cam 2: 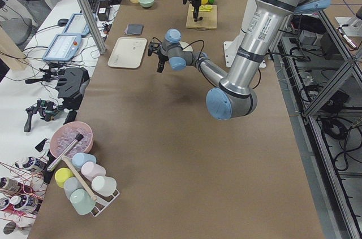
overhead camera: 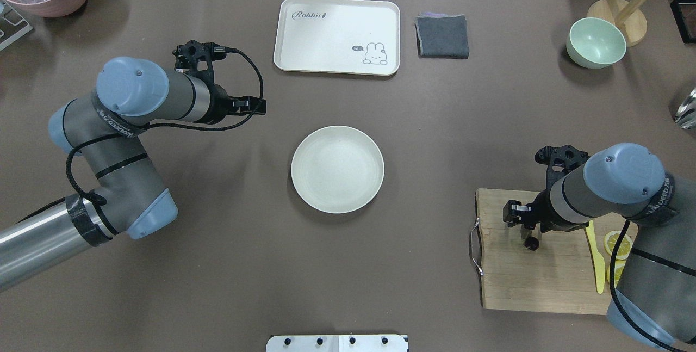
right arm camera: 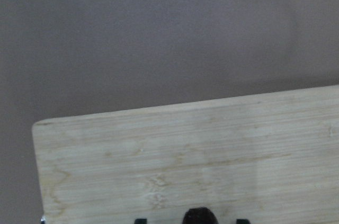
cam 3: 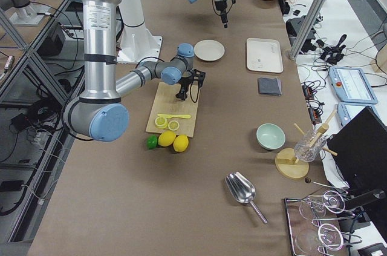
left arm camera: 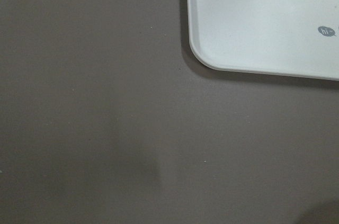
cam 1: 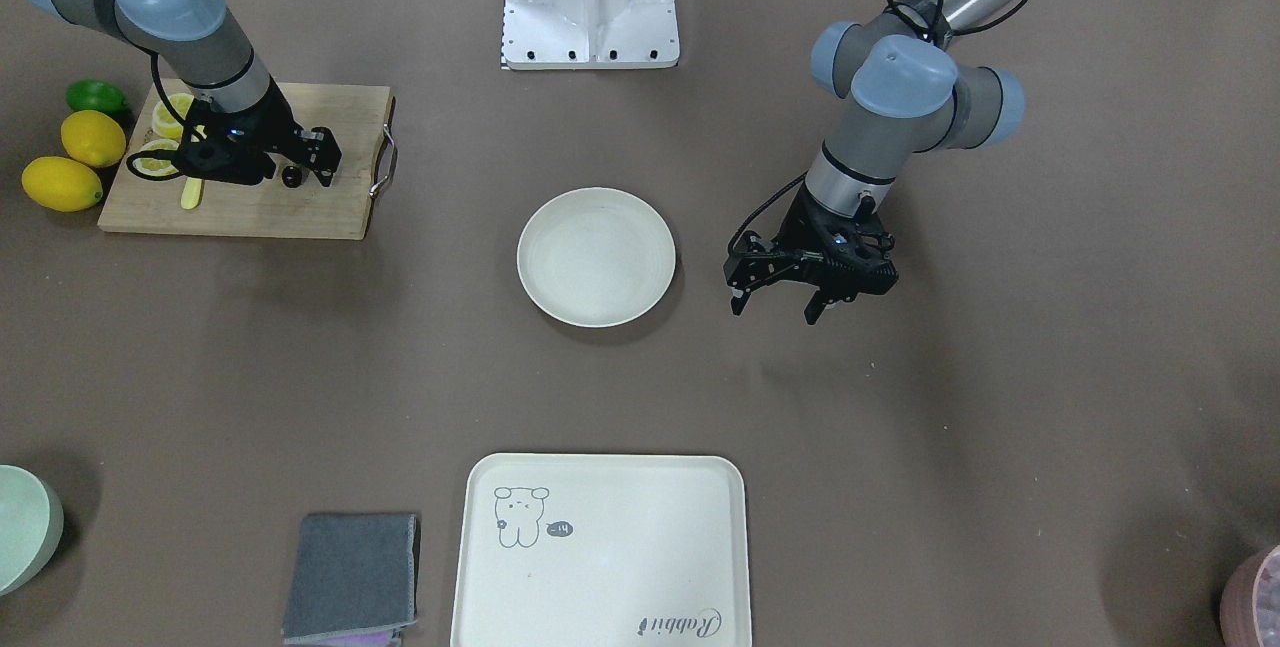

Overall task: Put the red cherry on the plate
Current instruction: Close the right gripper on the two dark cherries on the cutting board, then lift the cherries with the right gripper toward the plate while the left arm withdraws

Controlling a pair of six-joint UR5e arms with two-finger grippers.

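My right gripper is going to take hold of the red cherry by its round body (cam 1: 292, 177) next, so that it can place the cherry on the cream plate (cam 1: 596, 257).
The red cherry (cam 1: 291, 177) lies on the wooden cutting board (cam 1: 250, 212), a dark round fruit (overhead camera: 532, 244) near the board's edge. My right gripper (cam 1: 295, 170) is lowered over it, open. In the right wrist view the cherry (right arm camera: 198, 217) sits between the two fingertips (right arm camera: 140, 221) with a gap on each side. The cream plate (cam 1: 596, 257) rests mid-table with nothing on it. My left gripper (cam 1: 775, 307) hangs open and holds nothing, above the table beside the plate.
Lemon slices (cam 1: 165, 117) and a yellow knife (cam 1: 191, 192) share the board. Two lemons (cam 1: 62, 183) and a lime (cam 1: 97, 95) lie beside it. A rabbit tray (cam 1: 600, 547), grey cloth (cam 1: 350, 577) and green bowl (cam 1: 25, 527) stand on the far side.
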